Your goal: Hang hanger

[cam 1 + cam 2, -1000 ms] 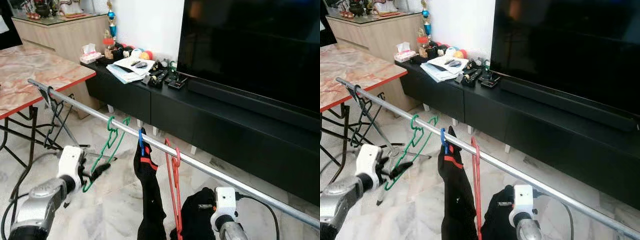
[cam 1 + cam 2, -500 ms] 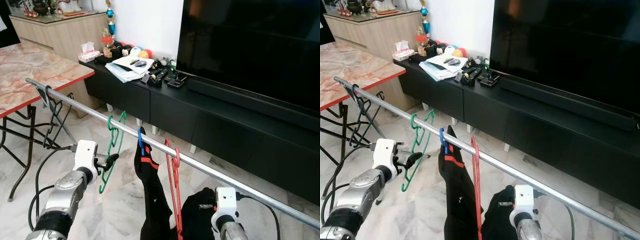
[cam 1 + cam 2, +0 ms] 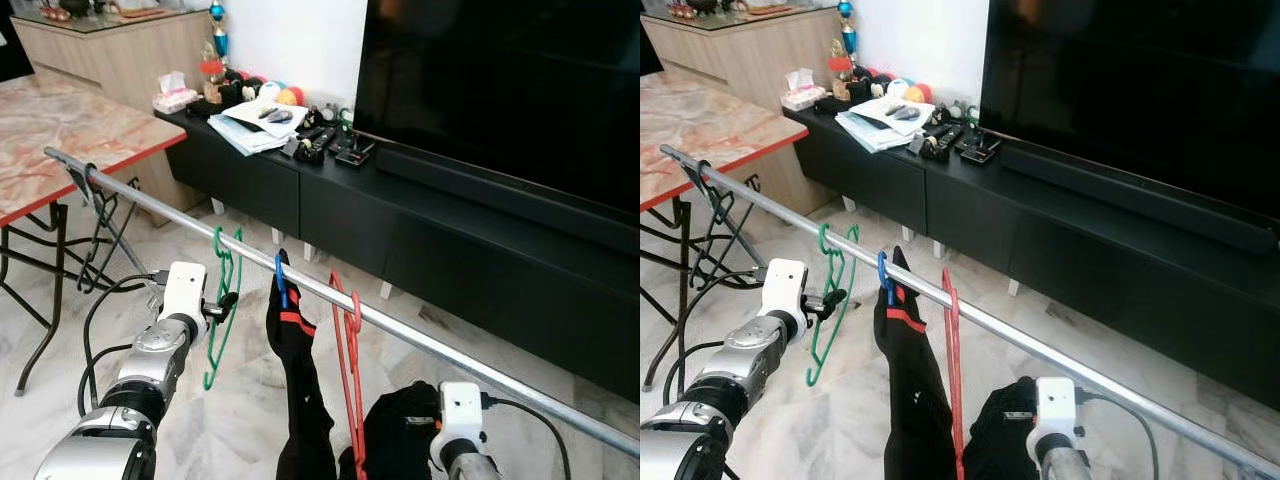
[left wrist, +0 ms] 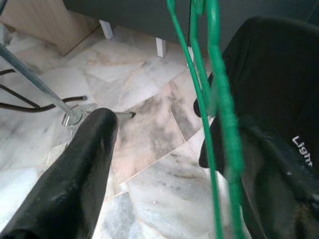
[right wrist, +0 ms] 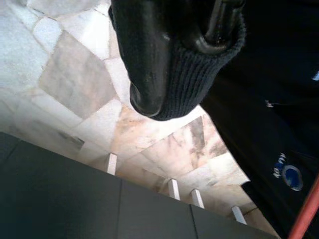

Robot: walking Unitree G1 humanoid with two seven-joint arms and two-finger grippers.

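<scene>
Next, my left gripper takes the green hanger by its shoulder wire. That leaves the green hanger's hook (image 3: 218, 240) free to hang on the bar.
A green hanger (image 3: 213, 358) hangs by its hook on the metal rail (image 3: 450, 351) that runs across in front of me. My left gripper (image 3: 224, 303) is level with the hanger's middle and open. In the left wrist view the hanger's green wire (image 4: 202, 114) passes between the spread fingers (image 4: 94, 149), close to the far one. Along the rail hang a blue hook with a black garment (image 3: 300, 400) and a red hanger (image 3: 349, 370). My right gripper (image 5: 184, 55), low at the front, is shut on a dark knit cuff of a black garment (image 3: 398, 430).
A long black TV console (image 3: 400, 230) with a big TV (image 3: 520, 90) stands behind the rail. A marble-topped folding table (image 3: 60, 140) stands at the left, with its metal legs and cables (image 3: 95, 330) on the floor nearby.
My left gripper has moved in toward the rail. The green hanger has swung from a slant to hanging nearly straight. The right arm has stayed put.
</scene>
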